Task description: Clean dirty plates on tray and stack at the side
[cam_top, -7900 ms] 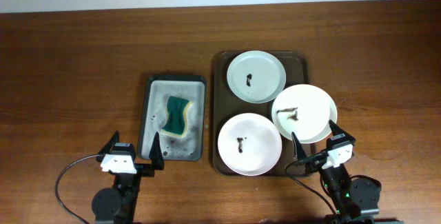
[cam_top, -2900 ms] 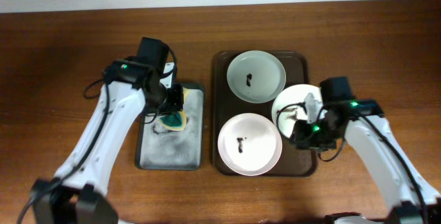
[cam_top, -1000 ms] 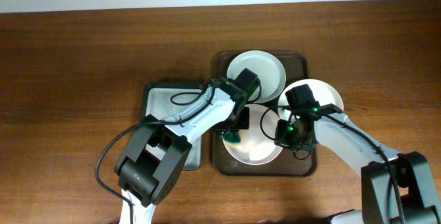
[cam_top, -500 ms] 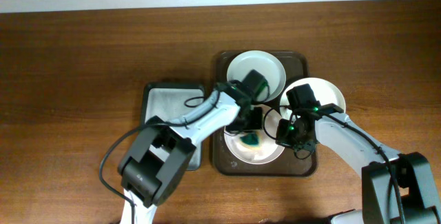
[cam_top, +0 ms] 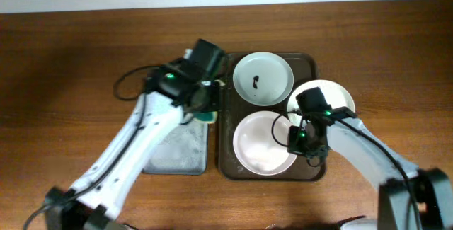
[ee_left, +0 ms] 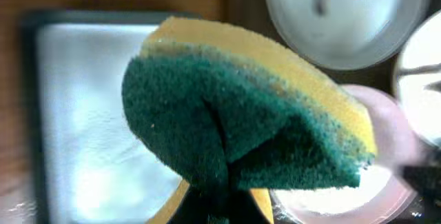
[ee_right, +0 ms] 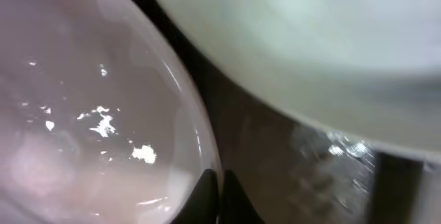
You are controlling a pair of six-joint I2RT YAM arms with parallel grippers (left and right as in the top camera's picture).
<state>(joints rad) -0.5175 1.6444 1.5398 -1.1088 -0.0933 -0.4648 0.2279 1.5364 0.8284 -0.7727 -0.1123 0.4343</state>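
Observation:
The sponge is hanging above the gap between the trays and would fall short, so the left gripper has to bring it toward the flat middle of the sponge tray before letting go.
Three plates lie on the dark brown tray. The back plate carries a dark smear. My right arm partly covers the right plate. The front plate looks wet and white, with no smear showing. My right gripper is shut on that plate's right rim; in the right wrist view its tips pinch the rim of the front plate. My left gripper is shut on a green and yellow sponge, over the gap between the two trays.
A smaller dark sponge tray with grey suds lies left of the big tray, under my left arm. Bare wooden table surrounds both trays. The right plate overhangs the big tray's right rim.
My left arm has lifted the sponge off the front plate and swung it left to the sponge tray's edge. The front plate's smear is gone. The right gripper has stayed on the rim.

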